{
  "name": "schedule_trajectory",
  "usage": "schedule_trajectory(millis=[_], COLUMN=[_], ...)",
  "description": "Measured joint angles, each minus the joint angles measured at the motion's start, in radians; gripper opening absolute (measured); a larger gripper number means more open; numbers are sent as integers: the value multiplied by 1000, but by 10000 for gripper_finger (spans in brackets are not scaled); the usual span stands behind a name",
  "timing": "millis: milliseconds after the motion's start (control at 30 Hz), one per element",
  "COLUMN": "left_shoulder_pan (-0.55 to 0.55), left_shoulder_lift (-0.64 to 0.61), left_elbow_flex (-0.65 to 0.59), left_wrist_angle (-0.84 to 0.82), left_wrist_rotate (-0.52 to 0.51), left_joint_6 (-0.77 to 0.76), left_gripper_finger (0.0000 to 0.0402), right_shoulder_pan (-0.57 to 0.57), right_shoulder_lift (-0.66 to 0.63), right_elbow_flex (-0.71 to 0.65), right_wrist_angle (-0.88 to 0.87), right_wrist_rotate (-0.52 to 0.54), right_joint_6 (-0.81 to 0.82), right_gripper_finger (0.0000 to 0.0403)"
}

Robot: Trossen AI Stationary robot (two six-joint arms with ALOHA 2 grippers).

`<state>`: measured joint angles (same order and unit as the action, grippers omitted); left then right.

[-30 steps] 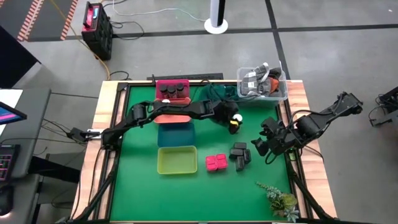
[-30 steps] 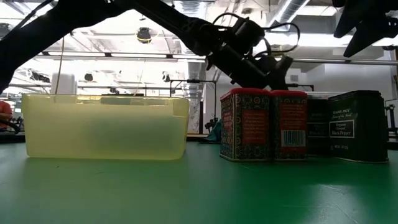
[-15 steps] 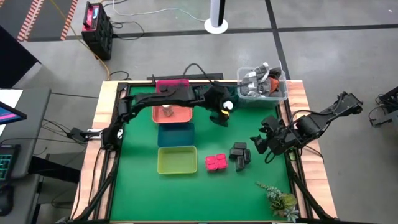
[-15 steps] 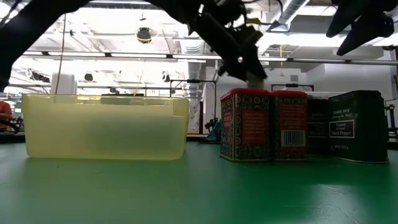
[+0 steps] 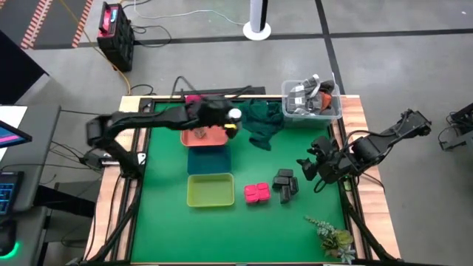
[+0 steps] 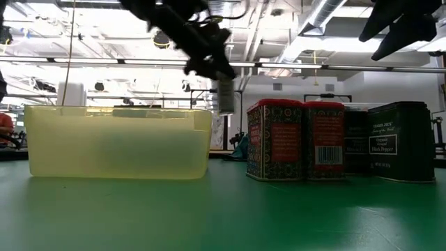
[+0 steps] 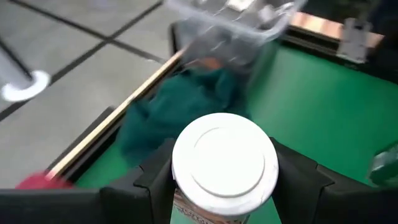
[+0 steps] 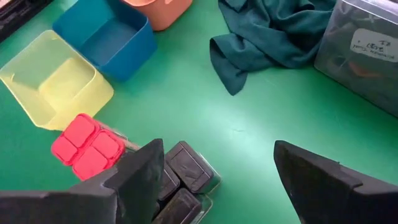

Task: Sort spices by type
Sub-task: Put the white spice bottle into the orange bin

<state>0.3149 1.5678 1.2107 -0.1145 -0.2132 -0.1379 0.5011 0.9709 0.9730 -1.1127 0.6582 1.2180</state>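
Observation:
The jar is beyond the orange tray's rim (image 5: 224, 142), so it's too early to let go. From here, the white-capped jar (image 5: 234, 114) should stay held in my left gripper until I lower it about 10 cm and move it about 9 cm across, over the tray.
My left gripper (image 5: 231, 120) is over the far-left part of the table, by the orange tray (image 5: 207, 138), and is shut on a white-capped round jar (image 5: 234, 114). The low view shows that jar (image 6: 225, 97) in the air. Two pink-red packets (image 5: 257, 193) and the dark grey boxes (image 5: 285, 183) stand on their bases on the green mat near the middle. My right gripper (image 5: 310, 171) hovers open just right of the boxes (image 8: 180, 180). The arm hides the dark round jars. My left gripper pinches the white-capped jar between its two fingers (image 7: 155, 180), one on each side of the body just below the cap (image 7: 224, 160). The jar is lifted clear and hangs upright below the gripper (image 6: 202, 49).
A pink-red tray (image 5: 196, 98), the orange tray, a blue tray (image 5: 209, 157) and a yellow tray (image 5: 211, 190) run from far to near on the left. A dark green cloth (image 5: 262, 118) and a clear bin (image 5: 311, 100) lie far right. A plant sprig (image 5: 332, 236) is near right.
My left gripper has carried the white-capped jar from beside the cloth toward the table's left and far edges, to a spot by the orange tray, keeping it lifted and shut on it throughout. The right arm has kept still.

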Motion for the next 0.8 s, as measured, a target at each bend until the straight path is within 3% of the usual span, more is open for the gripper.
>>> schedule_trajectory(millis=[167,333,800], left_shoulder_pan=[0,-6,-6], left_shoulder_lift=[-149,-212,-161], left_elbow_flex=[-194,-314,-440], left_wrist_angle=[74,101,142], left_wrist_rotate=[-134,-277,-291], left_joint_6=[-81,-158,-302], left_gripper_finger=[197,197,197], right_shoulder_pan=[-11,-32,-85], right_shoulder_lift=[0,0,0], right_elbow_flex=[0,0,0], right_wrist_angle=[4,38,126], right_wrist_rotate=[0,0,-4], right_joint_6=[-25,-71,-177], right_gripper_finger=[327,327,327])
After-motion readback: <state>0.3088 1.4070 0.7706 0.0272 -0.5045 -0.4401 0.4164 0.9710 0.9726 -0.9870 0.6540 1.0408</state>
